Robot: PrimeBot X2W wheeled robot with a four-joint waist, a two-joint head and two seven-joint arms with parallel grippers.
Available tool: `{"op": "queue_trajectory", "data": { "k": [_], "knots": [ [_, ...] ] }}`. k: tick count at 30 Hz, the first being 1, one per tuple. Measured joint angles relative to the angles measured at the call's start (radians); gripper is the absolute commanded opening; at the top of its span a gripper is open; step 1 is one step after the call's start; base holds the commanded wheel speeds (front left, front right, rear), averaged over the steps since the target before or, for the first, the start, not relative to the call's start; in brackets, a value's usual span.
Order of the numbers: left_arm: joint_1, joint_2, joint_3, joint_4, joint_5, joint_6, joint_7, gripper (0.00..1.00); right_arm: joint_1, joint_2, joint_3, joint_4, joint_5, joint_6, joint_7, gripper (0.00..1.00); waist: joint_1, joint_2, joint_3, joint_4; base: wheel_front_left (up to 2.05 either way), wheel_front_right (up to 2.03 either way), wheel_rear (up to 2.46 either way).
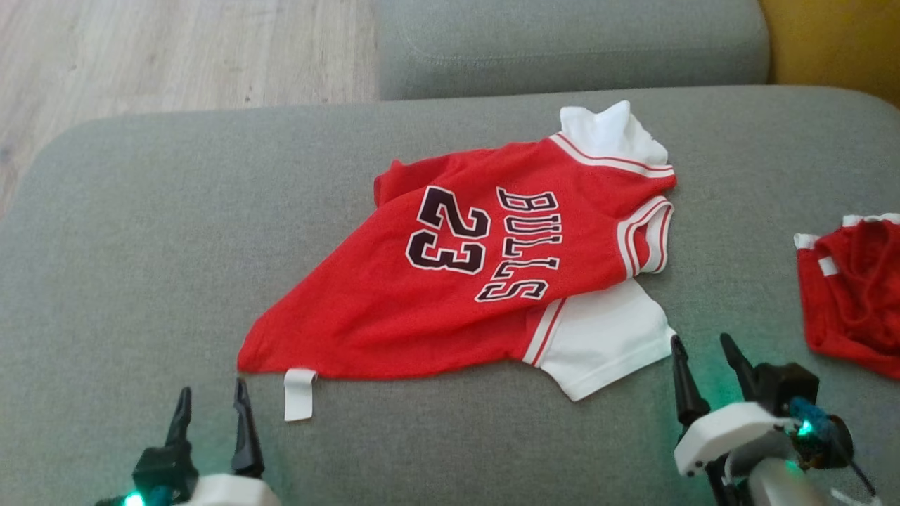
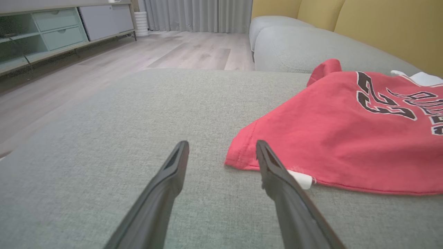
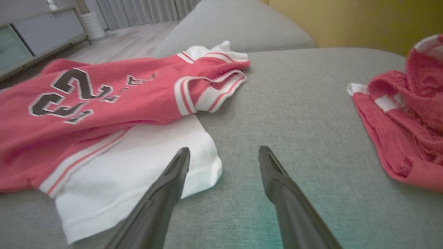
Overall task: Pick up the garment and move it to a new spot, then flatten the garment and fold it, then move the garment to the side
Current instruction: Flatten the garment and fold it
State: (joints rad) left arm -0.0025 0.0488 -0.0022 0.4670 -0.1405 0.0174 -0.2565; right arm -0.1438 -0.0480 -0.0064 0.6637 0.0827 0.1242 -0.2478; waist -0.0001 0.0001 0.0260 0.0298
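Observation:
The white sleeve should next be grabbed by its hem corner (image 1: 669, 336) with my right gripper, because that corner curls up a little while the rest of the sleeve (image 1: 600, 336) lies flat.
The garment (image 1: 450, 281) is a red jersey with white sleeves, the number 23 and black lettering. It lies spread but creased on the grey sofa cushion (image 1: 140, 246), its hem corner and white label toward the near left. My left gripper (image 1: 211, 400) stands open just short of that corner, nothing between its fingers; its wrist view shows the garment (image 2: 339, 138) beside the left gripper (image 2: 221, 148). My right gripper (image 1: 703, 355) is open by the white sleeve's near edge. From the right wrist, the right gripper (image 3: 224, 155) has one finger over the garment (image 3: 104, 114), empty.
A second red and white garment (image 1: 854, 288) lies bunched at the cushion's right edge, also in the right wrist view as a crumpled red garment (image 3: 408, 114). Another grey cushion (image 1: 569, 42) lies behind. Wooden floor (image 1: 176, 49) runs to the far left, with a low cabinet (image 2: 52, 31).

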Motion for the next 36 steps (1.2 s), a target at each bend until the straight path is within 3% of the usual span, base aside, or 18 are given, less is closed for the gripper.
{"op": "queue_trajectory", "data": {
  "k": [6,14,22,27,29,30,31,32,33,36],
  "knots": [
    [-0.037,-0.001,-0.052,-0.002,-0.030,0.002,0.000,1.00,-0.107,0.000,-0.033,0.140,-0.019,0.000,0.000,1.00,0.0002,0.0000,0.044,0.023,0.00,0.00,0.00],
    [-0.042,-0.002,-0.081,-0.006,-0.045,0.010,0.000,1.00,-0.137,-0.001,-0.024,0.256,-0.003,0.000,-0.018,1.00,0.0000,0.0000,0.071,0.055,0.00,0.00,0.00],
    [-0.054,-0.002,-0.092,-0.009,-0.045,0.011,0.000,1.00,-0.156,-0.026,0.088,0.269,0.109,0.000,-0.026,1.00,0.0001,0.0000,0.086,0.068,0.00,0.00,0.00],
    [-0.055,-0.002,-0.105,-0.008,-0.046,0.010,0.000,1.00,-0.155,-0.029,0.128,0.263,0.163,0.000,-0.031,0.85,0.0001,0.0000,0.090,0.072,0.00,0.00,0.00],
    [-0.055,-0.002,-0.109,-0.007,-0.046,0.010,0.000,1.00,-0.154,-0.029,0.152,0.257,0.192,0.000,-0.031,0.61,0.0000,0.0000,0.091,0.074,0.00,0.00,0.00],
    [-0.055,-0.002,-0.111,-0.007,-0.046,0.010,0.000,1.00,-0.154,-0.029,0.159,0.258,0.202,0.000,-0.031,0.61,0.0001,0.0000,0.092,0.075,0.00,0.00,0.00],
    [-0.057,-0.002,-0.114,-0.006,-0.046,0.010,0.000,1.00,-0.154,-0.028,0.162,0.258,0.216,0.000,-0.031,0.46,0.0001,0.0000,0.093,0.076,0.00,0.00,0.00],
    [-0.059,-0.002,-0.119,-0.006,-0.046,0.010,0.000,1.00,-0.154,-0.028,0.165,0.259,0.218,0.000,-0.031,0.14,0.0001,0.0000,0.093,0.077,0.00,0.00,0.00],
    [-0.062,-0.002,-0.122,-0.006,-0.046,0.010,0.000,1.00,-0.154,-0.026,0.164,0.260,0.221,0.000,-0.031,0.00,0.0000,0.0000,0.093,0.078,0.00,0.00,0.00],
    [-0.067,-0.002,-0.125,-0.005,-0.046,0.010,0.000,1.00,-0.151,-0.018,0.138,0.252,0.230,0.000,-0.029,0.00,0.0001,0.0000,0.091,0.078,0.00,0.00,0.00]
  ]
}}
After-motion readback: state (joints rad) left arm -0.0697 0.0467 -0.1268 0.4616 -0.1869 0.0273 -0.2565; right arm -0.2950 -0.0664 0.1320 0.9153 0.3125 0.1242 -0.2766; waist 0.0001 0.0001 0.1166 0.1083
